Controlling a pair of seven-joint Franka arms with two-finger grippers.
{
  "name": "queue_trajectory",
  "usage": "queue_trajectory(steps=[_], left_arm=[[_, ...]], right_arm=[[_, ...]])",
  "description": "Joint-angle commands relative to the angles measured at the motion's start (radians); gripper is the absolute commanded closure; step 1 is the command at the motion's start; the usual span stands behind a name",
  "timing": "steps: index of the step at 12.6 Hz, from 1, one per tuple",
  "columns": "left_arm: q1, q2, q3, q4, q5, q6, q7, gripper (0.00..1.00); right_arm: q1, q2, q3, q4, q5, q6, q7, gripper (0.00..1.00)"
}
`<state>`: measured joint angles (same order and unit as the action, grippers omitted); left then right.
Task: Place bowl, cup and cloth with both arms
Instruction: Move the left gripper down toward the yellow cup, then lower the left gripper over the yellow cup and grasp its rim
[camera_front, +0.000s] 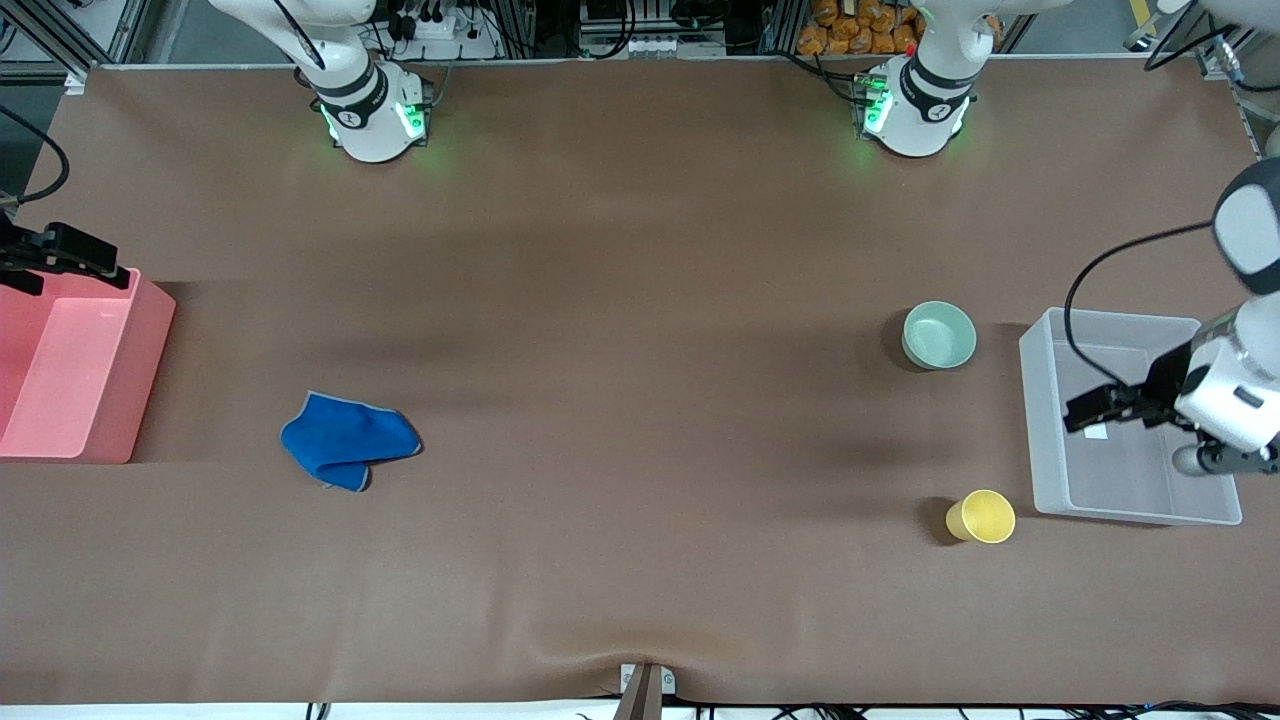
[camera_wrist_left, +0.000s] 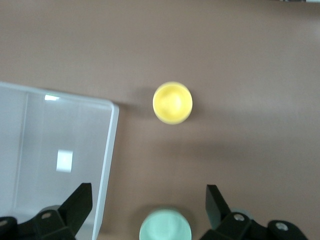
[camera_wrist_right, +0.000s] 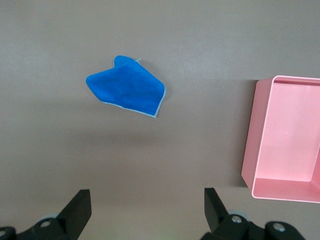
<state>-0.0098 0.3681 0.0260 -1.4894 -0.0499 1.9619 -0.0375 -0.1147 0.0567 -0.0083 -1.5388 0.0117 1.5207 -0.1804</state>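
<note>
The left gripper takes hold of the yellow cup by its rim (camera_front: 980, 516) next, to place it in the clear bin.
The pale mint-green bowl (camera_front: 939, 335) stands on the brown table toward the left arm's end. The yellow cup (camera_front: 982, 517) stands nearer the front camera than the bowl. The blue cloth (camera_front: 345, 440) lies crumpled toward the right arm's end. My left gripper (camera_front: 1092, 408) is open and empty, high over the clear bin; its wrist view shows the cup (camera_wrist_left: 172, 102), the bowl (camera_wrist_left: 165, 228) and the open gripper (camera_wrist_left: 147, 205). My right gripper (camera_front: 95, 262) is open and empty over the pink bin; its wrist view shows the cloth (camera_wrist_right: 126, 90) away from the gripper (camera_wrist_right: 147, 207), toward the middle of the table.
A clear plastic bin (camera_front: 1045, 440) stands beside the bowl and cup at the left arm's end, with a small white label inside. A pink bin (camera_front: 95, 400) stands at the right arm's end, and shows in the right wrist view (camera_wrist_right: 287, 150). The brown mat ripples at the front edge.
</note>
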Motion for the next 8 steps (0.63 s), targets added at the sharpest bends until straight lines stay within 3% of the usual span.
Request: queue_trajectory(steps=[1, 8], left_arm=[[-0.002, 0.084, -0.008, 0.043, -0.005, 0.083, -0.001, 0.00], [-0.004, 0.293, -0.006, 0.097, -0.004, 0.306, 0.001, 0.00]], right_arm=[[-0.010, -0.001, 0.007, 0.002, -0.003, -0.005, 0.007, 0.00], [-0.011, 0.003, 0.005, 0.002, -0.003, -0.007, 0.007, 0.00]])
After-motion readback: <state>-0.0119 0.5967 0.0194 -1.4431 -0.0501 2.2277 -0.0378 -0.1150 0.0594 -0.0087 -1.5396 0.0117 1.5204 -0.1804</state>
